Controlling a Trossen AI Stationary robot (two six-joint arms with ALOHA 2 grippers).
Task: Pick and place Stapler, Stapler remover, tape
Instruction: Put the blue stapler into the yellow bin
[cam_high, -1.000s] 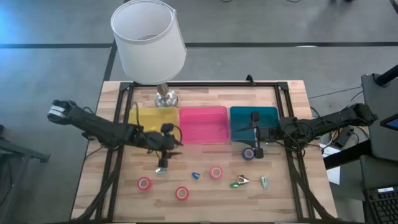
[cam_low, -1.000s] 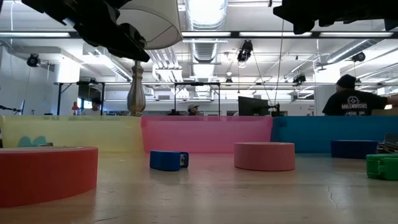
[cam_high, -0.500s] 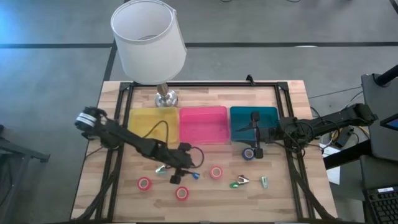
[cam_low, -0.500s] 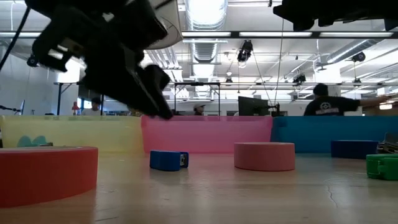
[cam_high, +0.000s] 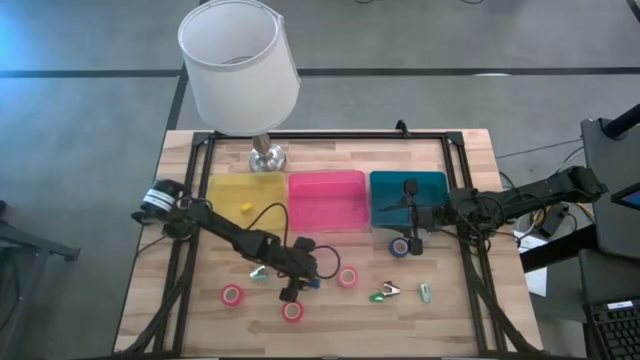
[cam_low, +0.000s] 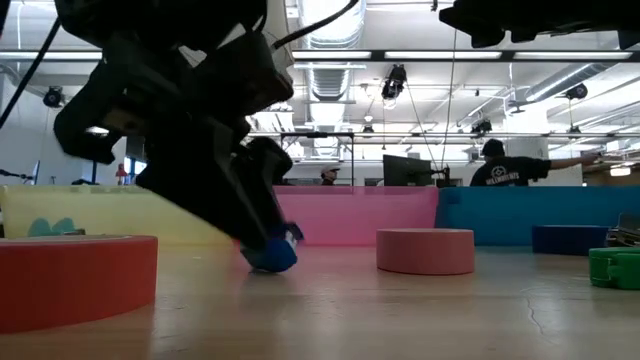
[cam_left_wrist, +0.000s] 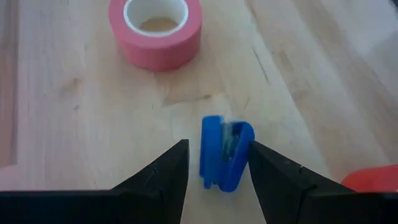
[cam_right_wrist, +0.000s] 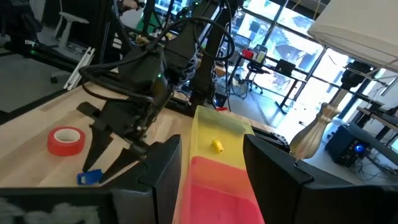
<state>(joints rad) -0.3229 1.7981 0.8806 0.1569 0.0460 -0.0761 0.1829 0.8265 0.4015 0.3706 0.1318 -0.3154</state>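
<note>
My left gripper's fingers are beside the blue stapler's long sides in the left wrist view, so I will close them on the stapler.
A small blue stapler (cam_left_wrist: 225, 152) lies on the wooden table between the open fingers of my left gripper (cam_left_wrist: 214, 165), which slants down at it; the high view shows both near the table's middle (cam_high: 313, 283). Red tape rolls lie around it (cam_high: 232, 295) (cam_high: 292, 311) (cam_high: 348, 277). A blue tape roll (cam_high: 400, 246) lies in front of the teal bin. A small green stapler and a separate silvery piece lie toward the near right. My right gripper (cam_high: 412, 238) hangs open and level above the blue roll, with nothing between its fingers (cam_right_wrist: 211, 177). My left gripper's fingers (cam_left_wrist: 268, 167) stand on either side of the blue stapler's long sides, coming slanting down from the table's left. One finger is right against the stapler's side, and I cannot tell whether it touches. The stapler rests on the table.
Yellow (cam_high: 243, 190), pink (cam_high: 327, 200) and teal (cam_high: 408, 190) bins stand in a row at the back; a small yellow piece (cam_high: 244, 207) lies in the yellow one. A lamp (cam_high: 240, 65) stands behind them. Another silvery piece (cam_high: 258, 272) lies beside my left arm.
My left gripper has gone from the front of the yellow bin toward the table's near edge and right, down to the table, tipping more steeply, and now straddles the blue stapler. Its fingers have stayed open.
</note>
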